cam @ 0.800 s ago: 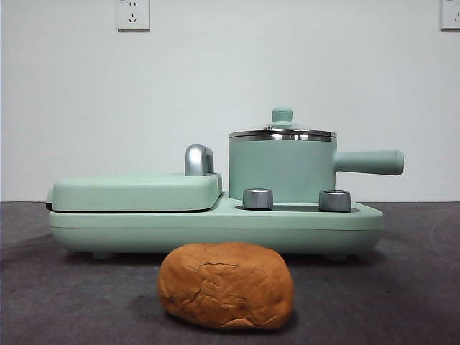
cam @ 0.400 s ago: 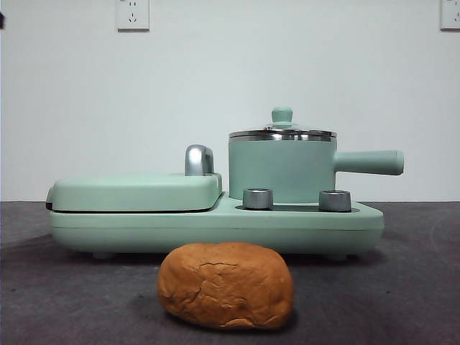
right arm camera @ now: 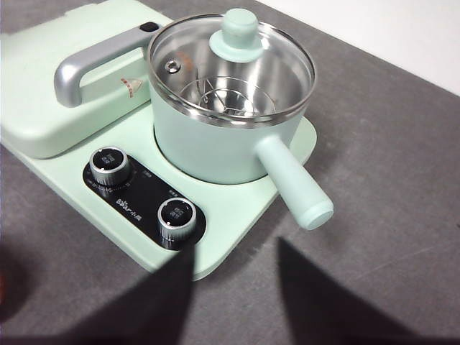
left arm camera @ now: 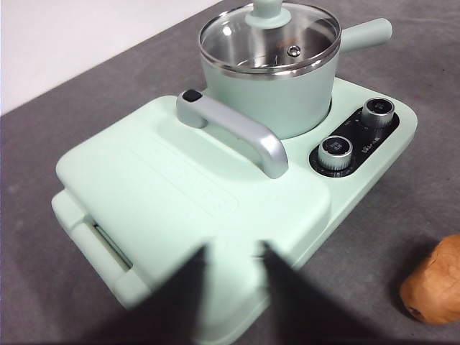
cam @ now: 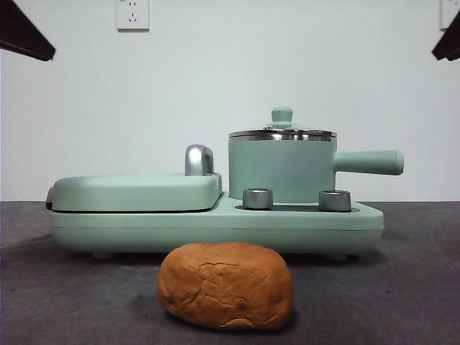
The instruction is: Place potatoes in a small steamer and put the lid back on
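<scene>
The glass lid [cam: 282, 133] covers the whole steamer and sits shut on it, so my left gripper needs to grab the lid by its narrow mint-green knob [cam: 282, 116] next.
The potato [cam: 225, 285] is an orange-brown cracked lump lying on the dark table in front of the cooker; it also shows at the edge of the left wrist view [left arm camera: 435, 284]. The small steamer [cam: 282, 171] [left arm camera: 269, 93] [right arm camera: 208, 136] stands on the cooker base with its side handle [right arm camera: 295, 183] sticking out. The glass lid [cam: 282, 133] [left arm camera: 269, 39] [right arm camera: 230, 68] sits shut on it. My left gripper [left arm camera: 233, 251] hovers open above the flat griddle cover. My right gripper [right arm camera: 235, 251] hovers open above the bare table off the base's right front corner. Both hold nothing.
The mint-green cooker base [cam: 215, 228] carries a flat griddle cover [cam: 136, 192] with a chrome handle [left arm camera: 233, 133] and two steel knobs [right arm camera: 176, 218] [right arm camera: 109, 165]. Black arm tips show at the top corners [cam: 25, 32] [cam: 449, 39]. A white wall stands behind.
Black arm tips have come into the front view at both top corners. The potato, steamer and lid have not moved.
</scene>
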`<state>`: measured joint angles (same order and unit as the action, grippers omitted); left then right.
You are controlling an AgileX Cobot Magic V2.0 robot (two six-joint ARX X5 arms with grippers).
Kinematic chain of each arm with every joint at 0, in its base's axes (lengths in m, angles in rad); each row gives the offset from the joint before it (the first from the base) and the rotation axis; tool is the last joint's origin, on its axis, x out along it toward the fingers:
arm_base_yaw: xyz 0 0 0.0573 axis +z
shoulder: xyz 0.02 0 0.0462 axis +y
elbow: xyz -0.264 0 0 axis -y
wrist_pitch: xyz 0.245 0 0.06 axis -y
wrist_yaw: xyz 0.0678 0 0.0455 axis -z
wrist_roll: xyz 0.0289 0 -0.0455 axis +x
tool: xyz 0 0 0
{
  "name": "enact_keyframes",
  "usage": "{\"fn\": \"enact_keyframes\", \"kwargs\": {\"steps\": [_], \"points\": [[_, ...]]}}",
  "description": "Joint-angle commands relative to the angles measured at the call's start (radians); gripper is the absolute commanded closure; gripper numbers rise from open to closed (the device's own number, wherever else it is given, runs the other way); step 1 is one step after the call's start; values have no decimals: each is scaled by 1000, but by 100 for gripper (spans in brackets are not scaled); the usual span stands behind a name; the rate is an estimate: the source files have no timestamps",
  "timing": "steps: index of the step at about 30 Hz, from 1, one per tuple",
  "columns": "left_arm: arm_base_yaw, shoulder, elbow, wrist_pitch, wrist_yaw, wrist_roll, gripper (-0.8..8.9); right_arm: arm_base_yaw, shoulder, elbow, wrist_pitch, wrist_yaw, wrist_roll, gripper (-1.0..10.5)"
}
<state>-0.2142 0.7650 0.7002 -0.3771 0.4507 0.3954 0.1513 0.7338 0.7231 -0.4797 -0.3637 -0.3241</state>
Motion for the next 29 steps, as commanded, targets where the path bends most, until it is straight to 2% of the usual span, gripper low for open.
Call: {"fn": "enact_keyframes", "kwargs": {"steps": [1,5,9,15,24,29], "points": [[-9,5,20,18,7,21,413,10,10,18,8,4,-26,619],[-16,5,20,30,6,4,422,11,9,18,7,5,-23,619],[-28,10,20,64,-17,-74,510,11,10,18,7,5,13,620],[-71,78,20,126,-44,-132,502,11,10,18,8,5,37,620],[-212,311,40,468,-116,-268,502,11,10,18,8,5,58,620],[-274,478,127,557,-148,-278,502,11,10,18,9,5,59,620]]}}
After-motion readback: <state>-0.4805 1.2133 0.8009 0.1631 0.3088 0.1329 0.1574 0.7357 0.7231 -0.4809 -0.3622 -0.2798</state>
